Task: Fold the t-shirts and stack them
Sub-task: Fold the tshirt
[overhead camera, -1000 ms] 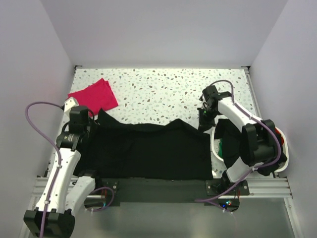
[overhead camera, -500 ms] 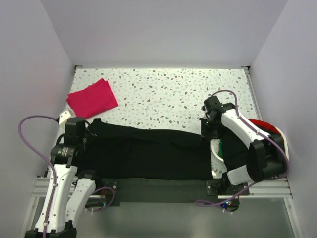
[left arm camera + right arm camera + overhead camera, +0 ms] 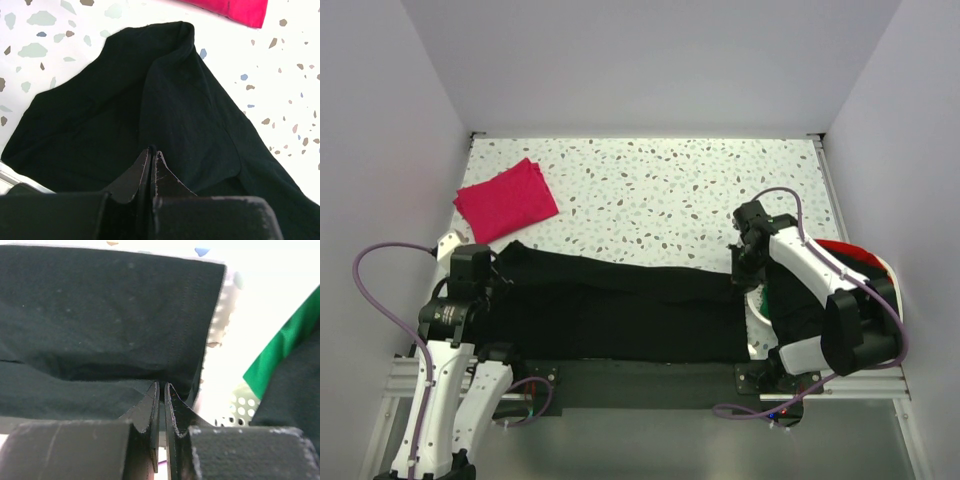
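The shirt's pinched edge is over the shirt's flat near half, so my right gripper should open: my end of the shirt would land folded on that half.
A large black t-shirt lies across the near part of the table, its far half folded toward the near edge. My left gripper is shut on the shirt's left end; the left wrist view shows the jaws closed on black cloth. My right gripper is shut on the shirt's right end; the right wrist view shows the jaws pinching the black cloth. A folded magenta-pink t-shirt lies at the far left, its corner also in the left wrist view.
A white perforated basket stands at the right, holding black, green and red shirts. The speckled tabletop stretches behind the black shirt. White walls enclose three sides.
Both grippers have pulled the black shirt's far edge toward the near side. The shirt has gone from a wide spread to a narrower folded band.
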